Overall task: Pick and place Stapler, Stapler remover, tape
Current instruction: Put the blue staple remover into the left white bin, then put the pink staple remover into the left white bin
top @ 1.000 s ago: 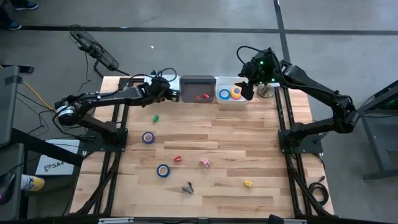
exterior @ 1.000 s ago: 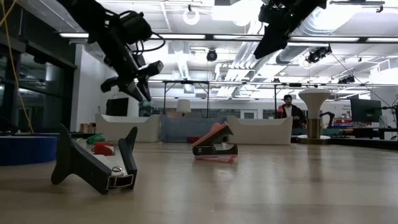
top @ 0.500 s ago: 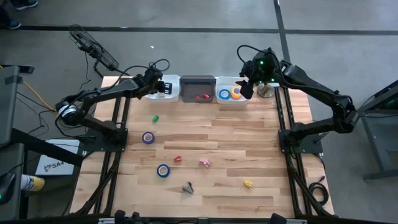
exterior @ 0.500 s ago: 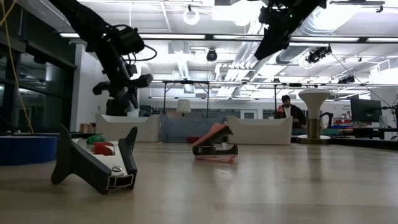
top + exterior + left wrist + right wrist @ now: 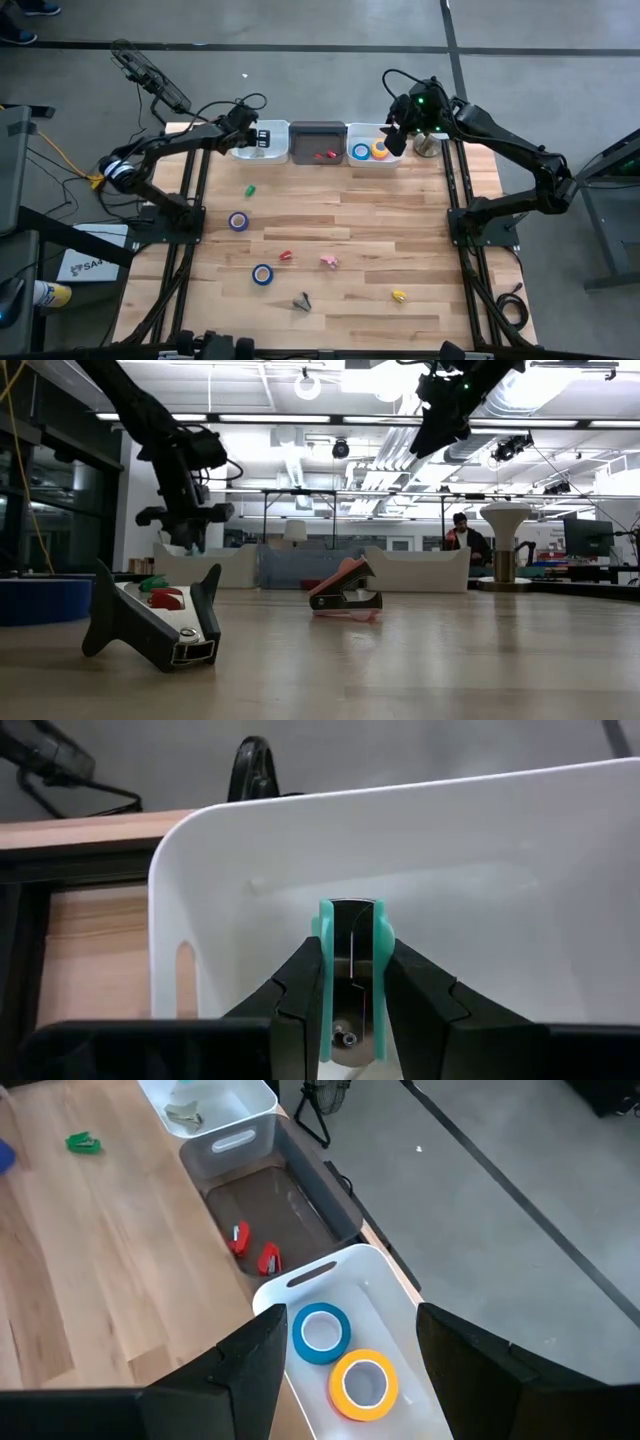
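My left gripper should release the staple remover now, because in the left wrist view the teal staple remover's lower end is down inside the white bin.
My left gripper is shut on a small teal and metal staple remover and hangs over the left white bin at the table's far edge. My right gripper is open and holds nothing above the right white bin. That bin holds a blue tape roll and a yellow one. On the table lie a purple tape roll, a blue tape roll, a pink stapler remover and a black staple remover. My left gripper pinches the teal staple remover between its two fingers, one pad on each teal side. The fingers point down into the white bin and lie along the teal staple remover. It is lifted inside the bin's walls; whether it touches the bin floor cannot be told.
A grey bin with two red pieces stands between the white bins. A green piece, a red one and a yellow one lie on the wood. A silvery object lies in the left bin. A person stands far behind.
My left gripper has moved from beside the grey bin toward the table's left, over the left white bin, and has tipped to point downward, carrying the teal staple remover with it. My right gripper has stayed over the right white bin.
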